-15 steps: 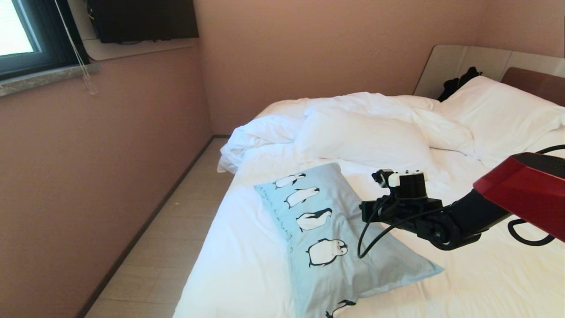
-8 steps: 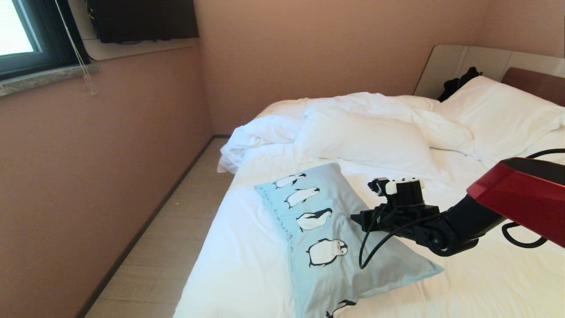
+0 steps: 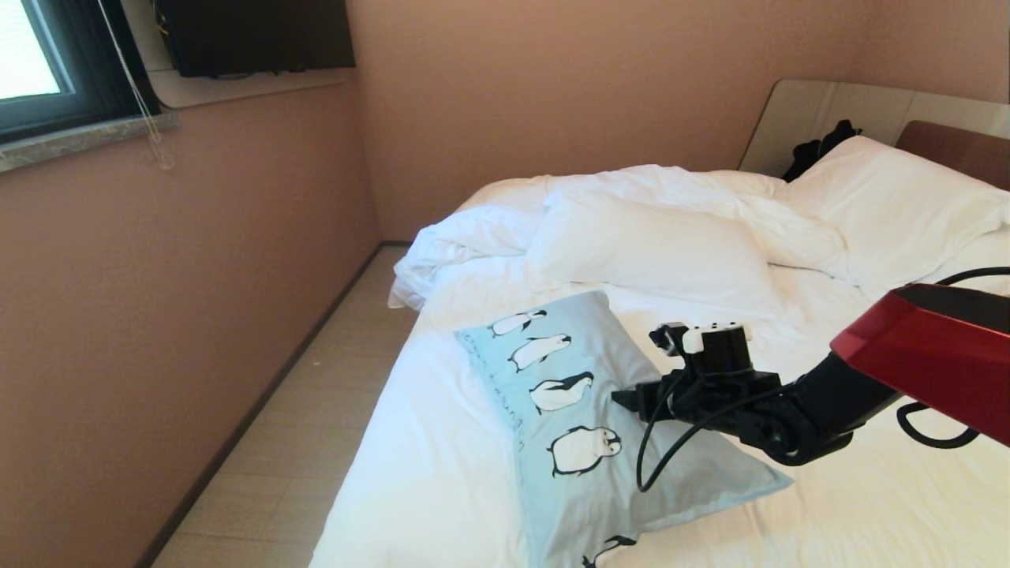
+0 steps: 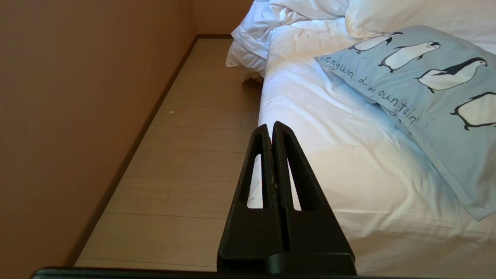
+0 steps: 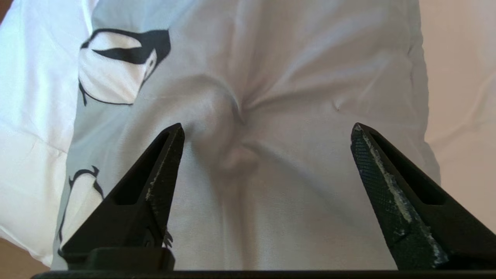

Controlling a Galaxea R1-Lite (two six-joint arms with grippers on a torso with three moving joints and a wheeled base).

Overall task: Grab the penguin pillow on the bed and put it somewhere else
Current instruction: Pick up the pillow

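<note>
The fabric (image 5: 297, 214) has no dent under both fingers around the puckered crease (image 5: 241, 121), so my right gripper will go lower first and then close on the penguin pillow.
The penguin pillow (image 3: 568, 394) is pale blue with black-and-white penguins and lies flat on the bed (image 3: 868, 489) near its left front edge. My right gripper (image 3: 627, 397) hovers low over the pillow's right half, reaching in from the right. In the right wrist view the right gripper (image 5: 267, 130) is open wide, with a puckered crease of the penguin pillow (image 5: 271, 97) between and ahead of its tips and nothing gripped. My left gripper (image 4: 271, 126) is shut and empty, parked over the bed (image 4: 348, 155)'s left edge, with the penguin pillow (image 4: 426, 85) off to its side.
Two plain white pillows (image 3: 655, 244) (image 3: 892, 205) and a rumpled duvet (image 3: 473, 237) fill the far part of the bed. A dark item (image 3: 817, 150) rests against the headboard (image 3: 955, 150). A narrow floor strip (image 3: 316, 410) runs between the bed and the wall (image 3: 158, 315).
My right gripper has opened and shifted a little left and lower over the pillow. The pillow has stayed where it lies.
</note>
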